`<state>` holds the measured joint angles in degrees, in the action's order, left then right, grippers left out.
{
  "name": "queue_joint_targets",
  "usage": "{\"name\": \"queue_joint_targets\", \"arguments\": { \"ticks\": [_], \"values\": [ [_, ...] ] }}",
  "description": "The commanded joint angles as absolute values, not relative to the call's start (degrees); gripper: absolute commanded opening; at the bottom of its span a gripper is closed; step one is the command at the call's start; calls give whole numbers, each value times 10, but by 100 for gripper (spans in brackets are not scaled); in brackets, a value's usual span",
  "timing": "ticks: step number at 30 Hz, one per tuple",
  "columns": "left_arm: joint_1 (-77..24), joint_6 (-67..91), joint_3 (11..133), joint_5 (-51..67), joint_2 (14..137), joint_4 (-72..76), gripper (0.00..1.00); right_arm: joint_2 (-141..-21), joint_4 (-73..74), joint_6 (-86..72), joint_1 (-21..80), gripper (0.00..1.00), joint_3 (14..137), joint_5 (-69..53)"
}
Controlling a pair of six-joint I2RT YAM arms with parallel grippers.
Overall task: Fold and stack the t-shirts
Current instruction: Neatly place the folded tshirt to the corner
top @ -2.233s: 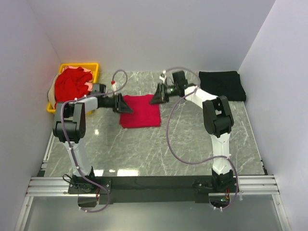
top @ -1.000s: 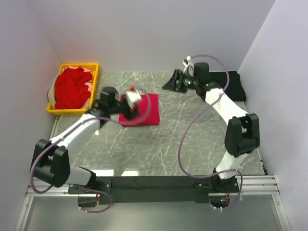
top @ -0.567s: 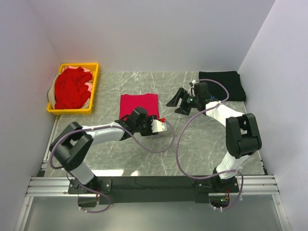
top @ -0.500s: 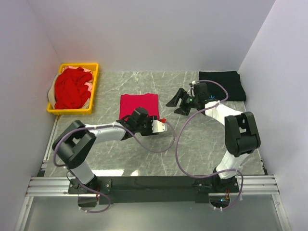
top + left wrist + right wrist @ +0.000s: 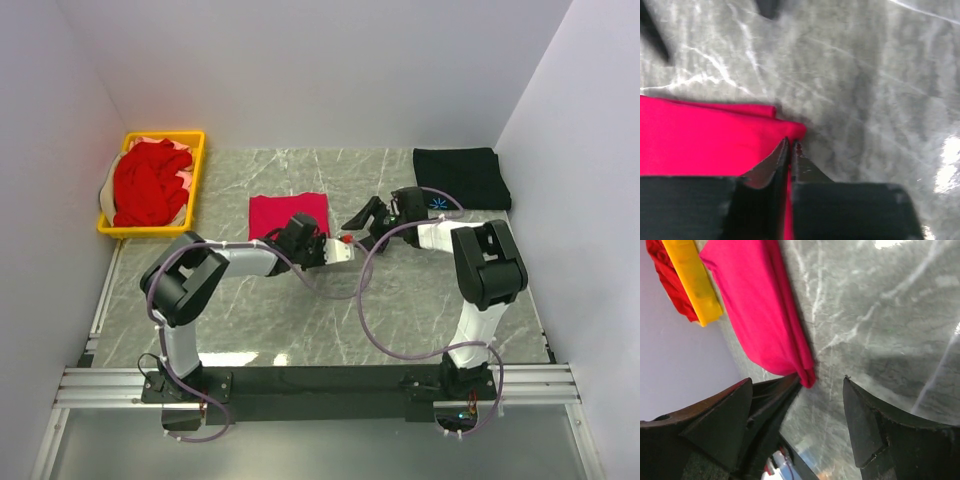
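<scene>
My right gripper will next take hold of the folded red t-shirt by its side edge that faces the black t-shirt. It can then stack that shirt on top.
A folded bright red t-shirt [image 5: 285, 213] [image 5: 705, 140] [image 5: 760, 305] lies flat at the table's middle back. My left gripper [image 5: 322, 240] [image 5: 790, 142] is at its near right corner, jaws pressed together with red cloth showing in the slit between them. My right gripper [image 5: 362, 222] [image 5: 796, 381] hovers open just right of that corner, nothing between its fingers. A folded black t-shirt [image 5: 460, 178] rests at the back right. More red t-shirts [image 5: 145, 180] [image 5: 667, 275] are heaped in the basket.
The yellow plastic basket [image 5: 165, 135] [image 5: 690, 280] stands at the back left against the wall. Both arms' cables loop over the grey marble table [image 5: 300, 320] in front of the red shirt. White walls enclose the table on three sides.
My left gripper moved from the left edge of the red shirt up to its near right corner and shut there. The right gripper came down and right, opening.
</scene>
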<state>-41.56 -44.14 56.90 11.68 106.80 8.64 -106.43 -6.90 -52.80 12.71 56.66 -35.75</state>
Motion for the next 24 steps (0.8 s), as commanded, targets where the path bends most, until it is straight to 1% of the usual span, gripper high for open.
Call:
{"name": "queue_joint_targets", "arguments": {
  "ticks": [1, 2, 3, 11, 18, 24],
  "values": [
    [-393, -411, 606, 169, 1061, 61, 5, -1086, -160, -580, 127, 79, 552, -371],
    [-384, -406, 607, 180, 1056, 57, 2, -1096, -166, -588, 128, 79, 553, -374],
    [-380, -399, 608, 210, 1049, 49, 1, -1101, -176, -606, 128, 79, 552, -376],
    [-359, -353, 621, 291, 1002, 40, 1, -1140, -329, -726, 165, 80, 532, -355],
    [-349, -304, 671, 320, 1012, 18, 1, -1143, -358, -771, 199, 81, 541, -308],
    [-349, -291, 678, 328, 1024, 29, 1, -1158, -354, -785, 207, 81, 570, -268]
  ]
}}
